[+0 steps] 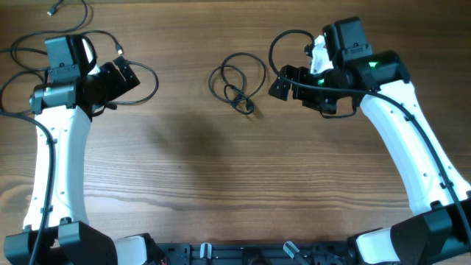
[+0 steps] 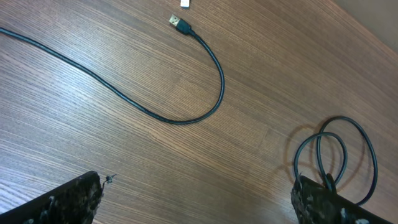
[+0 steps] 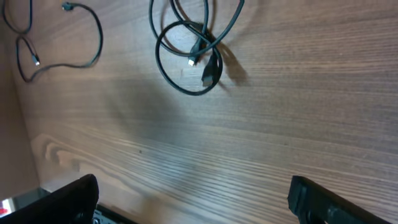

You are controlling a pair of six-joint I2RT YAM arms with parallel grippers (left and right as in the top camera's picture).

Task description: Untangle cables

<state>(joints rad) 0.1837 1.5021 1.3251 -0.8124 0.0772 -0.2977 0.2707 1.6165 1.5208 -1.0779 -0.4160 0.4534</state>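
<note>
My right gripper is going to grab the small coil's loop part near its plug ends next, so that the plugs stay free to untangle.
A small coil of thin black cable (image 1: 237, 81) lies at the far middle of the table. It also shows in the left wrist view (image 2: 339, 149) and in the right wrist view (image 3: 193, 56), where its plug ends lie inside the coil. A loose black cable (image 1: 151, 77) with a silver-tipped plug (image 2: 180, 25) curves round my left gripper (image 1: 121, 77). My left gripper (image 2: 199, 202) is open and empty, left of the coil. My right gripper (image 1: 283, 82) is open and empty (image 3: 193, 199), just right of the coil.
More loose black strands (image 1: 22, 48) lie at the far left, one with a plug (image 1: 53, 11) near the far edge; they also show in the right wrist view (image 3: 68, 56). A black loop (image 1: 278, 43) rises beside the right wrist; I cannot tell whether it belongs to the arm.
</note>
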